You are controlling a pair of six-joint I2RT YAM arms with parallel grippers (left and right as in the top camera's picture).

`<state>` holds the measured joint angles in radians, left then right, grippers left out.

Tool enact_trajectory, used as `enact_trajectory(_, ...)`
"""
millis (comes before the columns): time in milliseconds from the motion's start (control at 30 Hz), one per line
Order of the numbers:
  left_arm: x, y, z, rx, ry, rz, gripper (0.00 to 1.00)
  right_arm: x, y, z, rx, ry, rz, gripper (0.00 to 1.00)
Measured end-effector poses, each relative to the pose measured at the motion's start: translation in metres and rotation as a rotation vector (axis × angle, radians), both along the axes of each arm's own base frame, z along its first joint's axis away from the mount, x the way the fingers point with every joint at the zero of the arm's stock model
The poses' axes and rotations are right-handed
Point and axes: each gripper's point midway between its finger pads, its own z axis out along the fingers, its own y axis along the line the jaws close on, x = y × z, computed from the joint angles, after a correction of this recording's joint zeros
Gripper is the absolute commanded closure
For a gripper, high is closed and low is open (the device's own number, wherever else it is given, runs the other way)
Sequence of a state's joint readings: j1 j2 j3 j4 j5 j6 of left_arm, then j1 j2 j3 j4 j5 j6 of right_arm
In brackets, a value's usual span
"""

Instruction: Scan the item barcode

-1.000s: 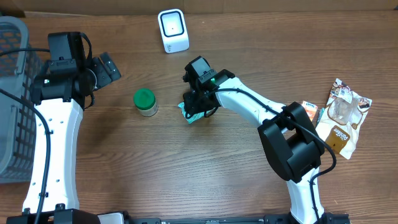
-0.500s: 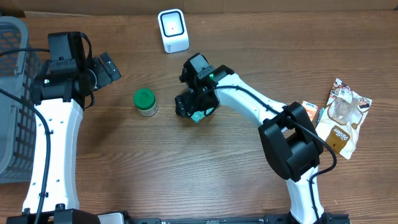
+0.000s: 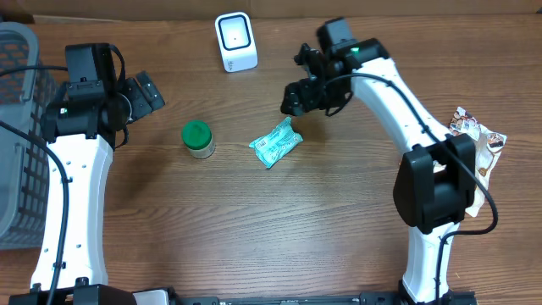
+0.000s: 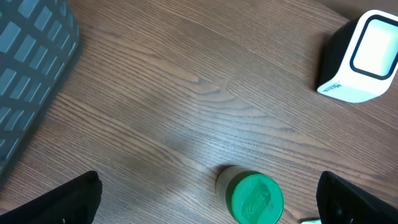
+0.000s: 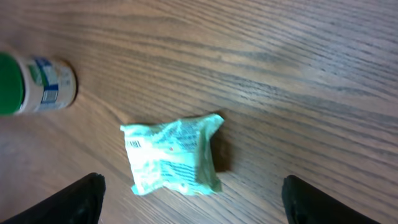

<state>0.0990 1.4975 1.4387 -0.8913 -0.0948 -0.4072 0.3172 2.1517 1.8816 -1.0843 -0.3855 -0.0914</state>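
Note:
My right gripper grabs the green packet by the end away from the jar next, so the barcode stays uncovered to scan.
A crumpled green packet lies flat on the wood table, free of any grip; in the right wrist view the packet shows printed text facing up. My right gripper hangs open above and behind it, slightly to the right, with nothing between its fingers. The white scanner stands at the back, also visible as the scanner in the left wrist view. My left gripper is open and empty at the left, above a green-lidded jar.
The green-lidded jar stands left of the packet, and the jar also shows in the right wrist view. A grey basket fills the left edge. Snack bags lie at the right edge.
My right gripper opened, let go of the green packet, and moved up and to the right toward the back. The packet now lies on the table. The left arm stayed still.

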Motion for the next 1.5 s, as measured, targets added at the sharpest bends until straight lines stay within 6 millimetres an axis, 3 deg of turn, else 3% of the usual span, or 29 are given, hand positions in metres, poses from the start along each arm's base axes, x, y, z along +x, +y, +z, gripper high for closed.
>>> enact_trajectory(167, 0.000, 0.000, 0.000, 0.000, 0.000, 0.000, 0.00, -0.010, 0.006, -0.021, 0.068, 0.045, 0.075, 0.17)
enact_trajectory(433, 0.000, 0.000, 0.000, 0.000, 0.000, 0.000, 0.00, -0.032, 0.019, -0.081, 0.073, 0.180, 0.132, 0.32)
enact_trajectory(733, 0.000, 0.000, 0.000, 0.000, 0.000, 0.000, 0.00, -0.034, 0.026, -0.082, 0.120, 0.192, 0.149, 0.75)
enact_trajectory(833, 0.000, 0.000, 0.000, 0.000, 0.000, 0.000, 0.01, -0.035, 0.028, -0.081, 0.135, 0.194, 0.155, 0.96)
enact_trajectory(1267, 0.000, 0.000, 0.000, 0.000, 0.000, 0.000, 0.00, -0.041, 0.042, -0.066, 0.280, 0.269, 0.128, 0.96)
enact_trajectory(1500, 0.000, 0.000, 0.000, 0.000, 0.000, 0.000, 0.01, -0.017, 0.023, -0.043, 0.356, 0.278, -0.013, 0.96)
